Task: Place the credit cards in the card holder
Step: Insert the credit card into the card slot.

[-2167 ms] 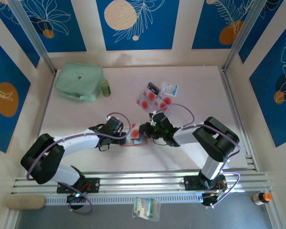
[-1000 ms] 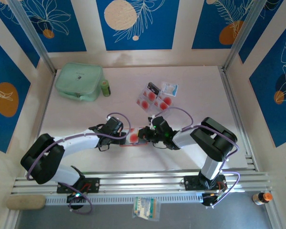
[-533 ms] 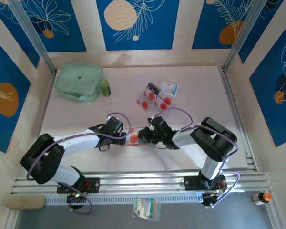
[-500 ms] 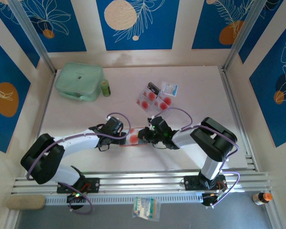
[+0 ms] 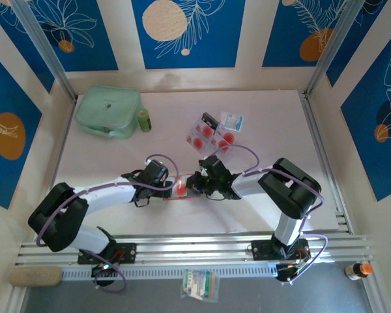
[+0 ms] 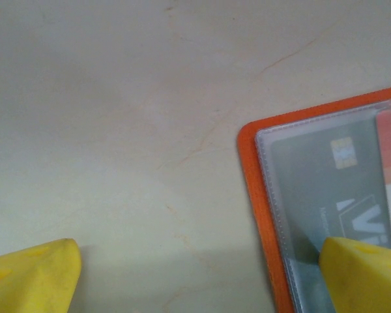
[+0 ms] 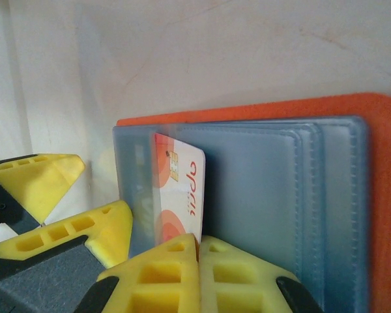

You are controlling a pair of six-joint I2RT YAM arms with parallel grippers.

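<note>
My right gripper opens now, since the credit card's long edge sits under the clear sleeve [image 7: 267, 195], above the flat holder, so the card would remain there.
The orange card holder [image 5: 176, 197] lies open on the table between both arms. My right gripper [image 7: 199, 242] is shut on a white credit card [image 7: 182, 179] with red marks, whose far part sits under the holder's clear sleeve [image 7: 267, 195]. From above, that credit card [image 5: 180, 188] shows just left of the right gripper [image 5: 195, 186]. My left gripper [image 6: 199, 277] is open, one yellow finger [image 6: 365, 274] resting on the holder's sleeve over a grey card [image 6: 319, 189], the other finger [image 6: 32, 274] on bare table. Several more credit cards [image 5: 207, 135] lie farther back.
A mint-green zip pouch [image 5: 107, 111] and a small green bottle [image 5: 144, 120] stand at the back left. A blue-white packet [image 5: 232, 121] lies beside the loose cards. The left gripper's fingers [image 7: 42, 182] sit close to the holder's left edge in the right wrist view.
My right gripper has slid left toward the left gripper, carrying the card further into the holder's sleeve. The left arm has stayed put on the holder.
</note>
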